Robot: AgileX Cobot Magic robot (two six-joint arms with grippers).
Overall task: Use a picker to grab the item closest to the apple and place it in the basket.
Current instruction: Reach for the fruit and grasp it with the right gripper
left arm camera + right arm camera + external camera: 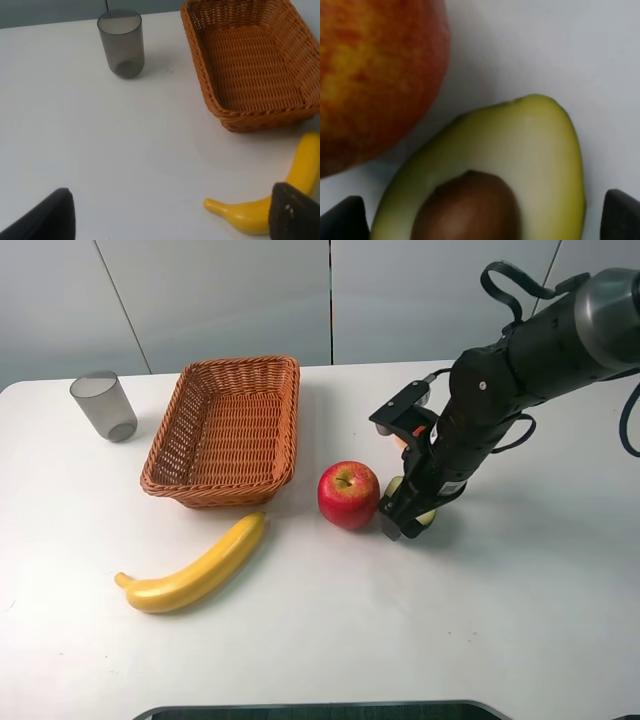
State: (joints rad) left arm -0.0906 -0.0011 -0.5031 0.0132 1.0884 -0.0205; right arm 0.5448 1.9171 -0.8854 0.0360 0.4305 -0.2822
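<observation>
The halved avocado will go into my right gripper next, held by its wide pit end, to bring the item closest to the apple into the basket.
A red apple stands on the white table, right of the basket. Just right of it, with a small gap, lies a halved avocado, cut face up with the brown pit showing. My right gripper is lowered over the avocado and hides most of it in the high view. In the right wrist view its two dark fingertips stand on either side of the avocado, open, with small gaps to the fruit. The apple sits just beyond. My left gripper is open above bare table, near the banana, and is out of the high view.
The woven basket holds nothing. A yellow banana lies in front of it, and a grey translucent cup stands at the far left. The right arm reaches in from the upper right.
</observation>
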